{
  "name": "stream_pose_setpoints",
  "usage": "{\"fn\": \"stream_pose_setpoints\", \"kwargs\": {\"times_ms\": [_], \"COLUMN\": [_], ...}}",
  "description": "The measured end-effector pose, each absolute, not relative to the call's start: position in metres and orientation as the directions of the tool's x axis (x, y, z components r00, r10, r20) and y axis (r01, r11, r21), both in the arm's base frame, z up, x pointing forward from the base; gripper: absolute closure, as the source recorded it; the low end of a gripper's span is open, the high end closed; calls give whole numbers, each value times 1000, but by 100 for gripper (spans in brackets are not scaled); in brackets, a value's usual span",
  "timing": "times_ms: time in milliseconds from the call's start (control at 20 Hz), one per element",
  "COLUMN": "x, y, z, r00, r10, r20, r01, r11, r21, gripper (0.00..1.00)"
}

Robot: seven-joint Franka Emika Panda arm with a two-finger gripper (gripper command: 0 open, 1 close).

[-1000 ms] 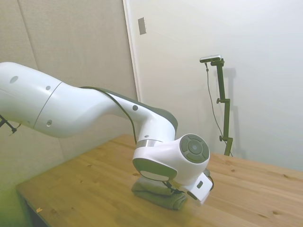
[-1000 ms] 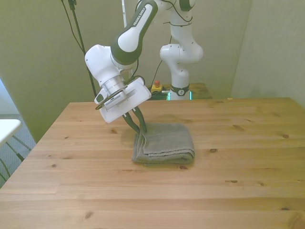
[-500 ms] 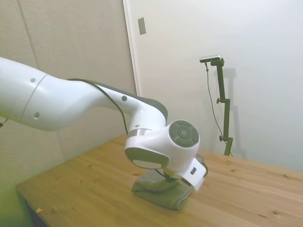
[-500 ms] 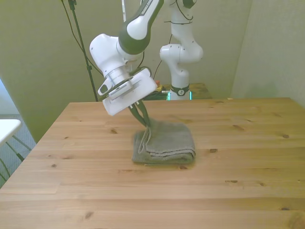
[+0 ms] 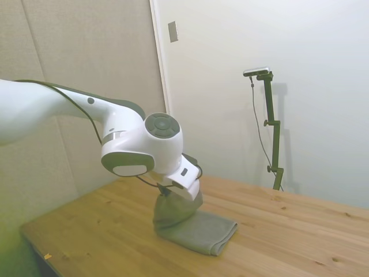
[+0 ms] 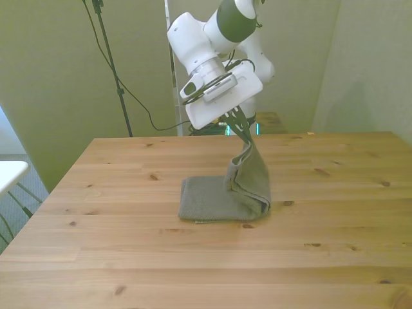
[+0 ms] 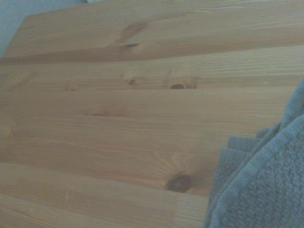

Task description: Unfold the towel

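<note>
The towel's raised layer [image 5: 173, 211] [image 7: 270, 190] has its highest point above the towel's flat part, so it's too early to let go. My gripper should keep holding the layer and carry it about 9 cm across, away from the flat part, and about 2 cm down first, then open.
The grey-green towel [image 6: 222, 196] lies near the middle of the wooden table, with its bottom layer flat on the wood. One upper layer is pulled up into a peak [image 6: 248, 161] toward the front view's right. My gripper [image 6: 243, 132] is shut on the top of that raised layer, tilted, well above the table. In the side view the towel [image 5: 199, 228] hangs from the gripper [image 5: 167, 193] and spreads onto the table. The wrist view shows the towel's terry cloth [image 7: 266, 190] close up beside bare planks.
The wooden table [image 6: 116, 244] stretches wide on all sides of the towel. My own white robot base [image 6: 248, 84] stands behind the far edge, by a side table.
My gripper has risen and swung toward the front view's right, lifting the towel's upper layer off the folded stack and peeling it over. The bottom layer stayed flat.
</note>
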State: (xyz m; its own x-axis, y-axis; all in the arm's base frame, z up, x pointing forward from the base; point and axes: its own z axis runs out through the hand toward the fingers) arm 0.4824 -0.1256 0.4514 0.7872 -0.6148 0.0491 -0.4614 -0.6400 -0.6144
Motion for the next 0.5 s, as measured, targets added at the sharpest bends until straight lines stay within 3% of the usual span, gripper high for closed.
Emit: {"fn": "stream_pose_setpoints", "kwargs": {"times_ms": [400,450,500], "x": [497,497,498], "y": [-67,-62,-58], "z": [453,451,449], "r00": [826,829,832], "r10": [-560,-556,-552], "r20": [69,66,60], "r01": [-415,-414,-416], "r11": [-686,-689,-692], "r21": [-598,-595,-591], "gripper": [100,0,0]}}
